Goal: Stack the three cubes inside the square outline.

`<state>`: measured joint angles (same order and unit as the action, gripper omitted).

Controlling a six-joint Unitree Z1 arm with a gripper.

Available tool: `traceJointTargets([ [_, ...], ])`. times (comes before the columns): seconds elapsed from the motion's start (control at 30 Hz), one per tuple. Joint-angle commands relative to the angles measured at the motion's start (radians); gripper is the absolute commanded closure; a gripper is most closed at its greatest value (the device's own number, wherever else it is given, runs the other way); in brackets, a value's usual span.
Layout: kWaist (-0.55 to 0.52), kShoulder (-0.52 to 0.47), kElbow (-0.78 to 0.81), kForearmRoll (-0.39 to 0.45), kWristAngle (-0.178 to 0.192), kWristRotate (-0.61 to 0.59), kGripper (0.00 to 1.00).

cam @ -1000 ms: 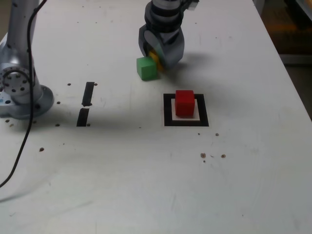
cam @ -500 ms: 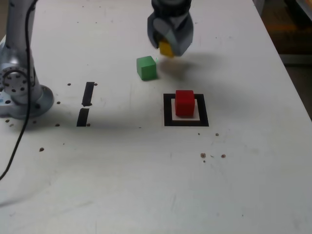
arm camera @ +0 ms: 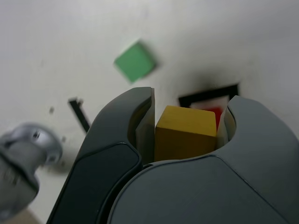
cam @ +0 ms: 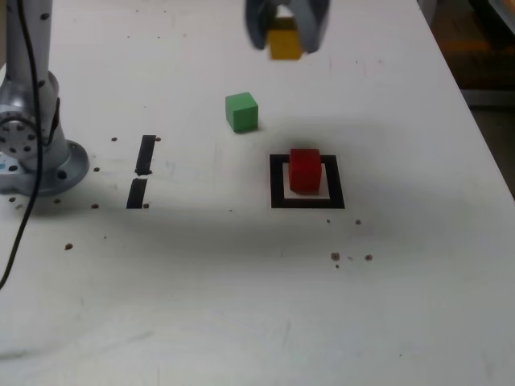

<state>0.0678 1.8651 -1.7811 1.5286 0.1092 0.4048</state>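
I need to keep my gripper closed on the yellow cube (cam: 284,42): the yellow cube hangs high, well off the red cube. I should move it about 9 cm across, over the red cube, and lower it about 10 cm first, then let go.
My gripper (cam: 285,36) hangs high over the back of the table, shut on the yellow cube (cam: 284,42). In the wrist view the yellow cube (arm camera: 186,132) sits squeezed between the two dark fingers (arm camera: 122,130). The red cube (cam: 305,170) stands inside the black square outline (cam: 278,181), nearer the camera than the gripper. The green cube (cam: 241,111) rests on the table to the exterior view's left of the gripper, apart from it. The wrist view shows the green cube (arm camera: 135,61) and part of the outline (arm camera: 205,95) below the fingers, with a sliver of the red cube (arm camera: 216,112).
The arm's grey base (cam: 32,141) stands at the exterior view's left edge, with a black cable trailing from it. Two short black tape strips (cam: 142,170) lie between the base and the outline. Small dark specks dot the white table (cam: 241,305).
The gripper has risen off the table with the yellow cube, moving up and slightly to the exterior view's right, away from the green cube. Green and red cubes stayed put.
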Motion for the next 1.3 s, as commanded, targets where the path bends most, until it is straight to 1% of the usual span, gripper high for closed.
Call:
traceJointTargets([
  [0.0,-0.038,-0.002,-0.004,0.027,-0.021,-0.219,0.87],
  [0.13,-0.120,0.006,0.013,0.036,-0.079,-0.430,0.87],
  [0.23,-0.155,0.025,0.024,0.040,-0.105,-0.549,0.87],
  [0.3,-0.168,0.048,0.021,0.039,-0.109,-0.617,0.87],
  [0.4,-0.174,0.083,0.013,0.037,-0.095,-0.674,0.87],
  [0.53,-0.173,0.135,0.003,0.027,-0.075,-0.698,0.87],
  [0.8,-0.174,0.212,-0.024,0.012,-0.086,-0.697,0.87],
  [1.13,-0.172,0.240,-0.002,-0.010,-0.087,-0.666,0.87],
  [1.27,-0.179,0.246,-0.001,-0.032,-0.087,-0.658,0.83],
])
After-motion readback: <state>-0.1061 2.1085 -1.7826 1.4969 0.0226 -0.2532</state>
